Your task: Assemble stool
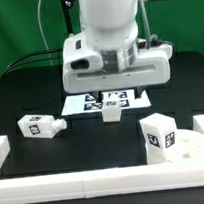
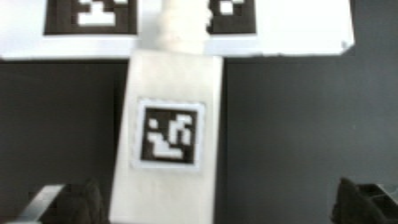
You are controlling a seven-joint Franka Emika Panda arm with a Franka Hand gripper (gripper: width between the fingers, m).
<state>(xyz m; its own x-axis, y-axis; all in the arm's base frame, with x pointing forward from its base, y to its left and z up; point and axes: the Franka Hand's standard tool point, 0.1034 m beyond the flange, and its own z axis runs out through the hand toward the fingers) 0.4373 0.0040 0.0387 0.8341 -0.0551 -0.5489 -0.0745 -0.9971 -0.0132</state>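
Note:
My gripper needs to go lower first and only then close on the white leg, because its fingers are still above the leg's sides in the exterior view.
My gripper (image 1: 113, 93) hangs low over the middle of the table with its jaws wide open, holding nothing. Below it a white stool leg (image 1: 113, 110) lies at the near edge of the marker board (image 1: 90, 103). In the wrist view that leg (image 2: 171, 130) runs lengthwise between the fingertips (image 2: 64, 203), closer to one of them, its square tag facing up; the gripper (image 2: 214, 205) is apart from it. A second leg (image 1: 40, 125) lies on its side at the exterior view's left. The round seat (image 1: 194, 145) sits at the right with a tagged leg (image 1: 158, 135) standing at it.
White border rails run along the front (image 1: 97, 177) and the left side (image 1: 2, 149). The marker board (image 2: 285, 35) lies just beyond the leg's far end. Cables hang behind the arm in front of a green backdrop.

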